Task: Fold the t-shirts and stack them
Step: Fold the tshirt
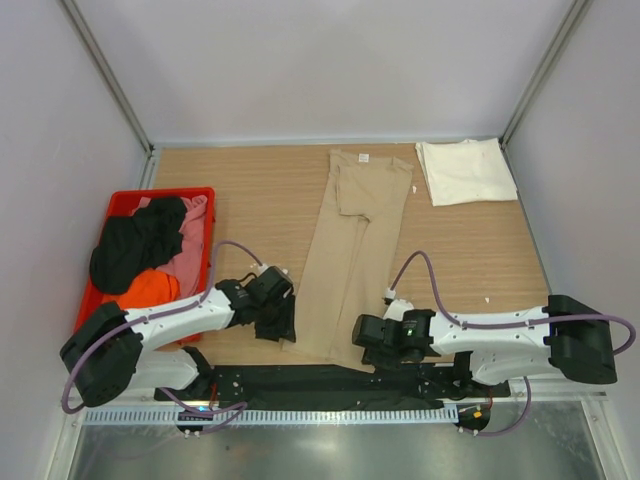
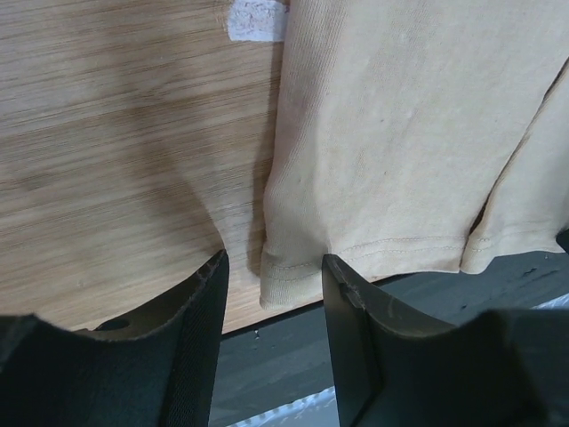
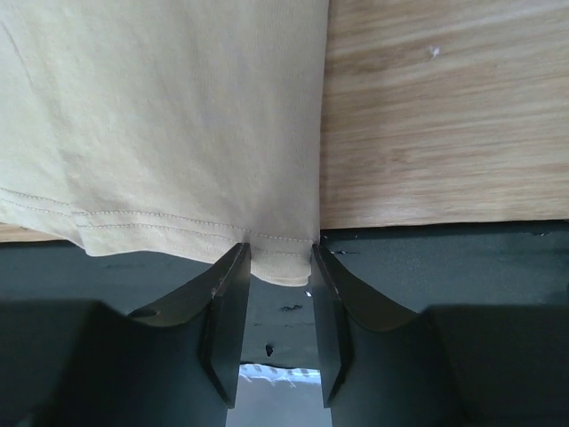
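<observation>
My right gripper is about to grab the tan t-shirt's hem at its outer corner (image 1: 370,366) (image 3: 282,257), to fold the hem end evenly over the long folded t-shirt.
A tan t-shirt (image 1: 355,250), folded into a long strip, lies down the middle of the table with its hem at the near edge. My left gripper (image 1: 283,336) is open at the hem's left corner. In the left wrist view that gripper (image 2: 271,267) straddles the corner of the tan shirt (image 2: 400,133). My right gripper (image 1: 366,345) is open at the hem's right corner. In the right wrist view that gripper (image 3: 277,262) has the corner of the tan shirt (image 3: 178,116) between its fingertips. A folded cream-white t-shirt (image 1: 465,170) lies at the back right.
A red plastic bin (image 1: 125,205) stands at the left, holding black (image 1: 135,245), pink (image 1: 190,240) and orange (image 1: 150,290) shirts. A black strip (image 1: 330,380) runs along the table's near edge under the hem. Grey walls enclose the table on three sides.
</observation>
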`<state>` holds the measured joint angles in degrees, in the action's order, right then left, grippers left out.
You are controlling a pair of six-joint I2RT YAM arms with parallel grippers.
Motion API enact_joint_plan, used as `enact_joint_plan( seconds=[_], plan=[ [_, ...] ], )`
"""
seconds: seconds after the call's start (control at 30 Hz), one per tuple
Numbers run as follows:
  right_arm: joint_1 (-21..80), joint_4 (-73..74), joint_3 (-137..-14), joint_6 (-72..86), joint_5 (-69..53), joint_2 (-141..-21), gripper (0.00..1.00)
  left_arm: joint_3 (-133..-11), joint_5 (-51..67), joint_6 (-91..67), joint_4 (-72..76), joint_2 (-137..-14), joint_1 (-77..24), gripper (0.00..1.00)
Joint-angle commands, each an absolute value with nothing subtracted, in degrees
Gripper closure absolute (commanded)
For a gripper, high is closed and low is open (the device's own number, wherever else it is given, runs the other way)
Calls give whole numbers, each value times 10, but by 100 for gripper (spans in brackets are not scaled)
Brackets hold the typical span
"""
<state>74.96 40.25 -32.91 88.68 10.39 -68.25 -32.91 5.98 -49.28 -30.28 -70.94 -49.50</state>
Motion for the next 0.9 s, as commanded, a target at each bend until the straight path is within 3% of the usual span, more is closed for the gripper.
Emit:
enact_joint_plan(
  seconds=[0.0, 0.17, 0.57, 0.67, 0.77, 0.8, 0.87],
  plan=[
    [772, 395, -330, 939, 142, -686, 61, -341, 40, -498, -307, -715, -505, 53],
    [790, 413, -330, 956, 156, -688, 65, -345, 33, -506, -310, -724, -531, 55],
    [811, 436, -344, 963, 159, -694, 59, -343, 22, -517, -312, -712, -546, 62],
    [815, 434, -341, 968, 161, -705, 66, -342, 24, -519, -312, -707, -547, 68],
    [822, 442, -342, 976, 166, -708, 81, -340, 28, -523, -313, -702, -548, 75],
    [823, 453, -343, 979, 171, -707, 92, -340, 30, -525, -313, -701, -549, 81],
    [824, 465, -345, 981, 176, -698, 98, -339, 32, -533, -309, -699, -555, 87]
  ],
)
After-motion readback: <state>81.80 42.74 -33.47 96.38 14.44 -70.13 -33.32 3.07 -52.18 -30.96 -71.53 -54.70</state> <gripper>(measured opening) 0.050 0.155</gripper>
